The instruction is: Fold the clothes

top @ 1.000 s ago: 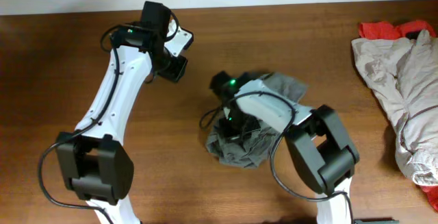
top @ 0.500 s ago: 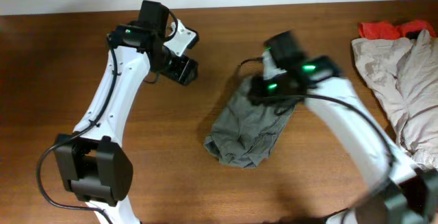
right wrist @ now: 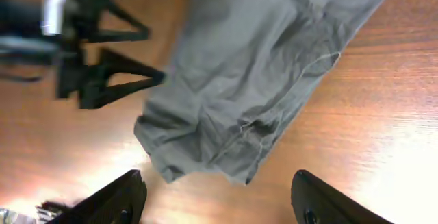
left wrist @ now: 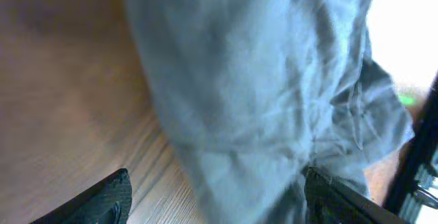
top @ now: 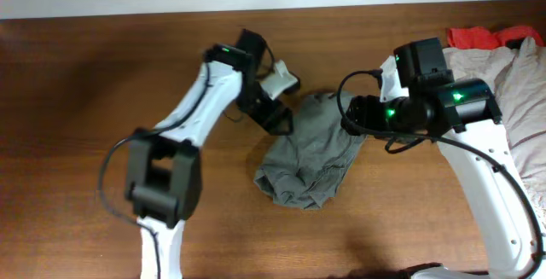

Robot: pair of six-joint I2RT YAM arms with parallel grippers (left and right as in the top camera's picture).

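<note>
My left gripper should next take the partly folded grey-olive shorts by their outer side edge. Then the folded bundle can move aside together.
The grey-olive shorts (top: 309,158) lie in a crumpled, partly folded heap on the wooden table. My left gripper (top: 278,119) hovers at their upper left edge. In the left wrist view it (left wrist: 219,203) is open, its fingers (left wrist: 102,200) wide apart, one over bare wood and the other over the cloth (left wrist: 260,87). My right gripper (top: 353,115) hangs at the shorts' upper right edge. Seen from the right wrist it (right wrist: 219,203) is open and holds nothing, with the shorts (right wrist: 239,94) lying ahead of it and the left gripper (right wrist: 102,70) beyond their left side.
A pale beige garment (top: 503,108) is heaped at the right edge of the table, with a red cloth (top: 478,36) behind it. The table's back edge runs along the top, below a white wall.
My right gripper has opened, let go of the shorts and swung up to the right. The left arm has moved right to the shorts and opened wider. The shorts now lie more spread out.
</note>
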